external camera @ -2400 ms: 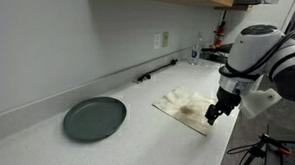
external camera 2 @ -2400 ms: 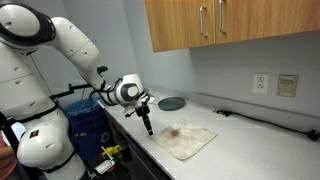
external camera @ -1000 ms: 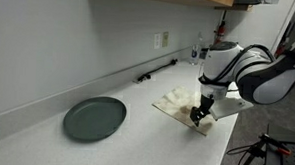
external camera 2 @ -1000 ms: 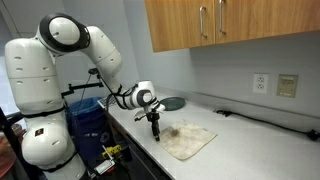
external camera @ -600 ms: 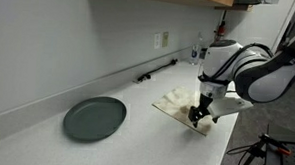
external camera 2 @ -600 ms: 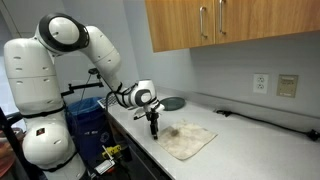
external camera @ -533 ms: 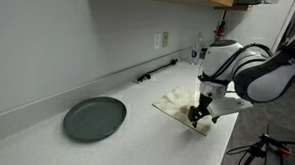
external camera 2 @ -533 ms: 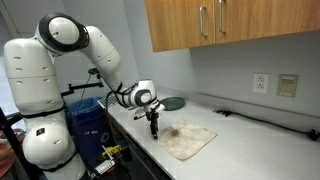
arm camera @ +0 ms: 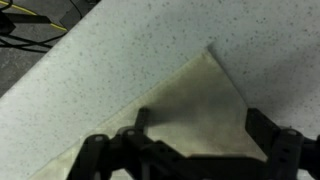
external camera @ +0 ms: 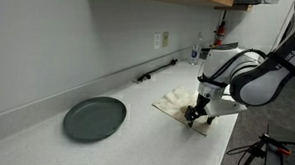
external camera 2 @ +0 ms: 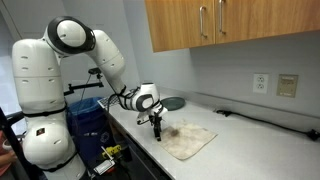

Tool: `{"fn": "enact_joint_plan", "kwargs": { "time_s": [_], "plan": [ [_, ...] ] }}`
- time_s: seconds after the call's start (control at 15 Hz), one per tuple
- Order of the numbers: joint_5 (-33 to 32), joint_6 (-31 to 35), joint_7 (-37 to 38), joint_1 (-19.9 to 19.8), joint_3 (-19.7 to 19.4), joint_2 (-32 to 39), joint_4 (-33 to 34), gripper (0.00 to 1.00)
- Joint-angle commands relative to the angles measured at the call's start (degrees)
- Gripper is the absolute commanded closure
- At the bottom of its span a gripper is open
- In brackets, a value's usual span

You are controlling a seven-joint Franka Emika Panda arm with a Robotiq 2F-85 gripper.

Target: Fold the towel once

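Observation:
My fingers are down at the cloth and meet their shadows. My gripper should close on the towel corner (arm camera: 199,103) now.
The towel (external camera: 183,104) is a thin cream-beige cloth with a dark stain, lying flat on the white counter (external camera: 135,132) in both exterior views, towel (external camera 2: 187,139). My gripper (external camera: 193,118) hangs straight down over the towel's near corner, gripper (external camera 2: 156,133), fingers close to the counter. In the wrist view the towel corner (arm camera: 205,100) lies between my spread fingers, gripper (arm camera: 195,135). The jaws stand open, one finger on each side of the corner, with nothing pinched.
A round dark grey plate (external camera: 95,118) sits on the counter away from the towel, plate (external camera 2: 171,103). A black strip (external camera: 158,69) runs along the wall. The counter's front edge lies just beside the gripper. Wooden cabinets (external camera 2: 230,25) hang above.
The gripper has sunk slightly lower onto the towel's near corner and stayed open. The towel has not moved.

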Motion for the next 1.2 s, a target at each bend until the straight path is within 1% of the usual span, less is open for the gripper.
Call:
{"fn": "enact_joint_plan", "kwargs": {
  "time_s": [0.0,0.07,0.4,0.67,0.73,0.87,1.0,1.07,1.13],
  "plan": [
    [4.60,3.16,-3.95,1.27,-1.21,3.01,0.15,0.17],
    [5.34,3.44,-4.57,1.34,-1.29,3.16,0.16,0.26],
    [8.38,2.58,-6.31,1.51,-1.38,2.32,0.52,0.64],
    [10.12,-0.31,-7.25,2.03,-0.64,0.08,0.37,0.95],
    [10.87,-0.93,-7.78,2.01,-0.28,-0.39,0.36,0.99],
    [13.78,-3.42,-10.18,1.52,1.32,-1.81,0.32,1.00],
    [20.51,-8.42,-17.43,0.06,4.67,-3.59,0.78,0.98],
    [24.58,-11.50,-22.05,-0.37,6.00,-4.26,1.40,1.00],
    [28.29,-14.79,-26.06,-0.36,6.66,-4.98,2.26,1.00]
  ]
}}
